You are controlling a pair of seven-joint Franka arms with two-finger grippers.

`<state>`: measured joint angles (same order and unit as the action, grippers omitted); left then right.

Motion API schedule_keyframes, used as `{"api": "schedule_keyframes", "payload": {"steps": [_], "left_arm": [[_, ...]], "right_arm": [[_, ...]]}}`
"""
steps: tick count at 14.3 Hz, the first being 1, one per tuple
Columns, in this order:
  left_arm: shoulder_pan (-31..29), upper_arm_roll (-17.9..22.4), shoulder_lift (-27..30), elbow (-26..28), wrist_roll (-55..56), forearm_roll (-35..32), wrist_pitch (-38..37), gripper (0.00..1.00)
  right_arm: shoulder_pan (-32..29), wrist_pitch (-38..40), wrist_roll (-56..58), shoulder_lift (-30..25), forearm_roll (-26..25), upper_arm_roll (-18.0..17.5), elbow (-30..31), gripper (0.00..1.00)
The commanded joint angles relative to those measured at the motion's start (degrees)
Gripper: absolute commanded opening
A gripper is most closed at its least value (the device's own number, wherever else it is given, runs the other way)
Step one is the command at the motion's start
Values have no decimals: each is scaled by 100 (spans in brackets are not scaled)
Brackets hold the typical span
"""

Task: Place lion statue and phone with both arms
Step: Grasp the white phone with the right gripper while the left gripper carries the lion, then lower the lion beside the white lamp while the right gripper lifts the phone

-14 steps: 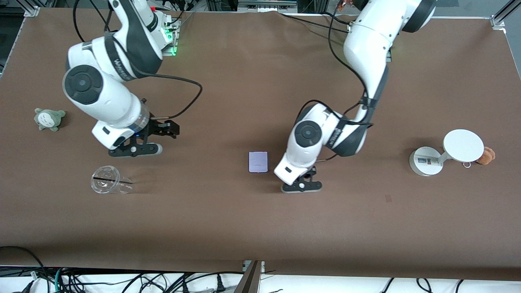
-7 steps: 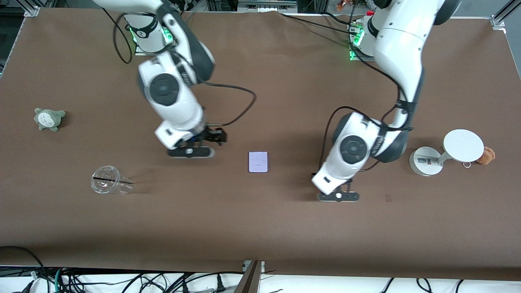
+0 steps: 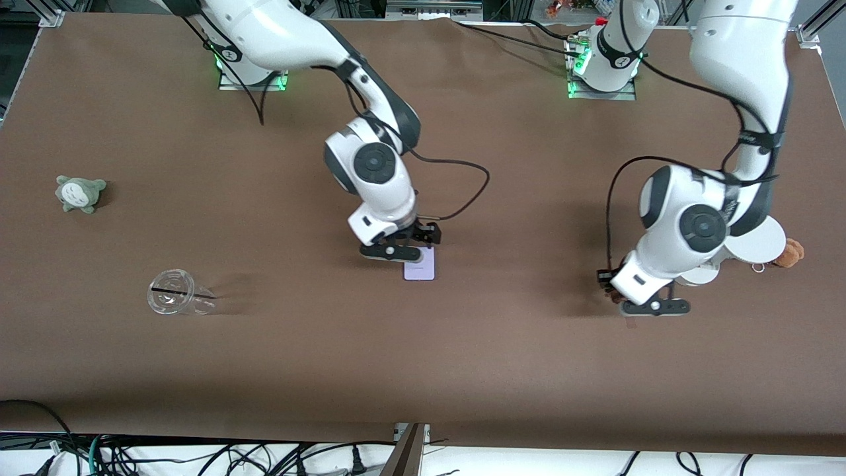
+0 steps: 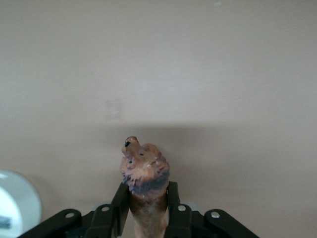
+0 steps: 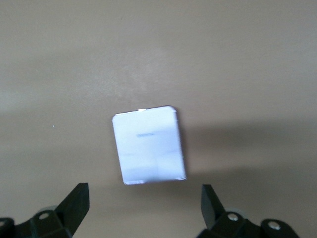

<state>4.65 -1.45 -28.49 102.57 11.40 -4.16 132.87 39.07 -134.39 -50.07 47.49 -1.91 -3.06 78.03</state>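
The lion statue (image 3: 615, 296) (image 4: 145, 168) hangs above the table and would drop if I opened now. My left gripper should keep holding the statue, moving about 12 cm across toward the white round object and about 7 cm down first, and only then let go.
The phone (image 3: 421, 270) is a pale lavender rectangle lying flat mid-table. My right gripper (image 3: 395, 252) hangs just above its edge farther from the front camera. In the right wrist view the phone (image 5: 148, 145) lies ahead of my right gripper (image 5: 143, 204), whose fingers (image 5: 75, 202) stand wide apart and empty. My left gripper (image 3: 654, 307) is over bare table beside the white stand. In the left wrist view it (image 4: 145, 194) is shut on the lion statue (image 4: 145, 168), a small brown figurine whose darker mane end sticks out past the fingertips.
A white round-based stand with a disc (image 3: 760, 241) stands toward the left arm's end, partly hidden by the left arm, with a fuzzy orange-brown plush (image 3: 790, 252) beside it. A clear cup (image 3: 173, 299) stands upright and a grey-green plush (image 3: 80, 192) sits toward the right arm's end.
My right gripper has swept from near the cup to over the phone. My left gripper has moved from beside the phone toward the white stand.
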Motion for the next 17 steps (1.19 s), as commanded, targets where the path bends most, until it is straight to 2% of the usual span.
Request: {"api": "schedule_keyframes", "payload": {"steps": [1,4,7,9,11,14,17], "left_arm": [[-377,-83,353,772,-374,3,572,0],[-605,-83,406,931,-603,21,644,0],[-720,-75,414,1168,-1226,730,766,0],[-869,-75,423,1362,-1727,926,960,0],[-896,-57,441,1432,-1861,926,996,0],[-966,-48,458,1564,-1861,926,1022,0],[-984,-31,450,1705,-1861,926,1399,1]], "right_arm": [[110,-253,-205,690,-257,78,-735,100],[101,-219,-126,920,-827,122,-1036,100],[101,-140,-82,911,-943,122,-1036,100],[180,-183,-100,972,-987,139,-1053,100],[198,-166,-3,999,-1451,201,-1053,100],[215,-157,6,999,-1514,210,-1053,100],[215,-280,-38,1017,-1488,201,-1062,100]]}}
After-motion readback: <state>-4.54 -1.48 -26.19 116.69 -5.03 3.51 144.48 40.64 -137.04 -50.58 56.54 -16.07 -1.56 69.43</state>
